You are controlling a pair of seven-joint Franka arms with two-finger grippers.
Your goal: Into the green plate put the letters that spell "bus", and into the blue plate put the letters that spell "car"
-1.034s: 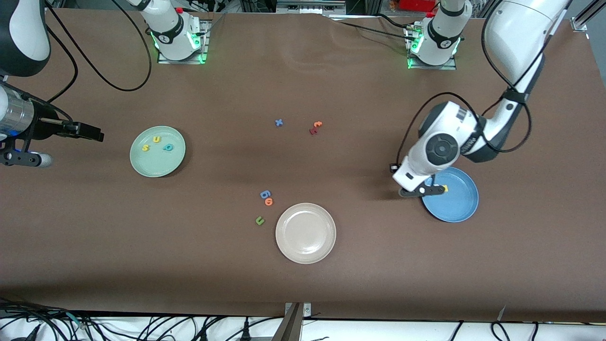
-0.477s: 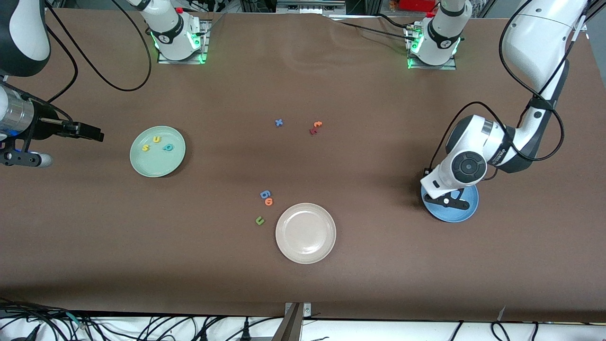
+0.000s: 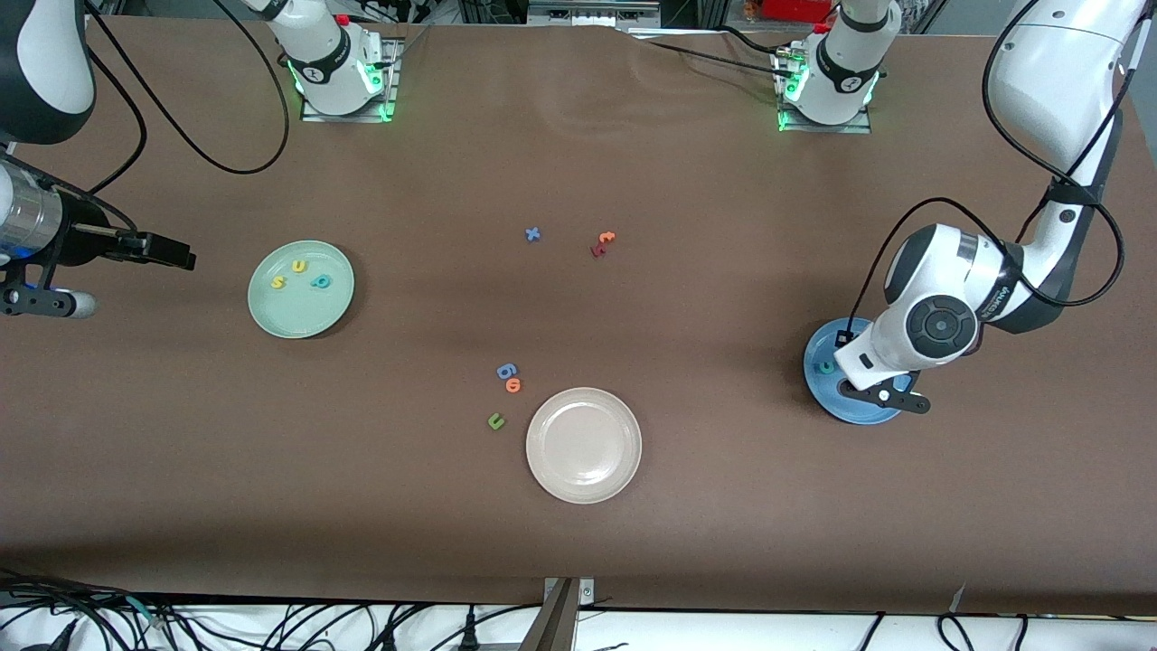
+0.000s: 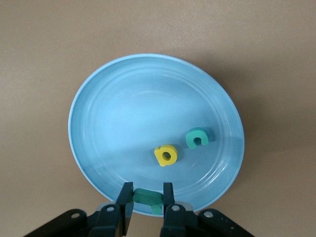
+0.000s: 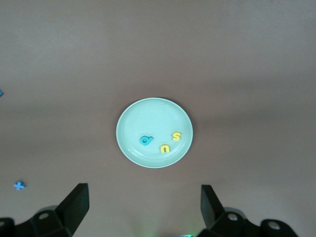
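The teal "r" hangs low inside the blue plate's rim (image 4: pixel 113 197), so my left gripper should open.
The blue plate (image 4: pixel 113 113) holds a yellow "a" (image 4: pixel 166 155) and a teal "c" (image 4: pixel 197 138). My left gripper (image 4: pixel 148 200) is shut on the thin teal "r" (image 4: pixel 145 196) and hangs just above the plate's rim. In the front view the left gripper (image 3: pixel 881 395) and its arm cover much of the blue plate (image 3: pixel 818 348); the "c" (image 3: pixel 825 366) shows there. The green plate (image 3: pixel 303 312) carries the yellow "s" (image 3: pixel 278 283), the yellow "u" (image 3: pixel 299 266) and the teal "b" (image 3: pixel 320 281). My right gripper (image 5: pixel 143 210) waits open and empty, up beside the green plate (image 5: pixel 148 113).
A beige plate (image 3: pixel 584 445) stands mid-table, near the front camera. Beside it lie a blue "g"-like letter (image 3: pixel 506 371), an orange "o" (image 3: pixel 513 385) and an olive "u" (image 3: pixel 495 420). Farther from the camera lie a blue "x" (image 3: pixel 532 234), an orange "t" (image 3: pixel 606 238) and a dark-red letter (image 3: pixel 597 250).
My left arm has swung across the blue plate toward the left arm's end of the table, still gripping the "r". The teal "c" has come into sight. The right arm has not moved.
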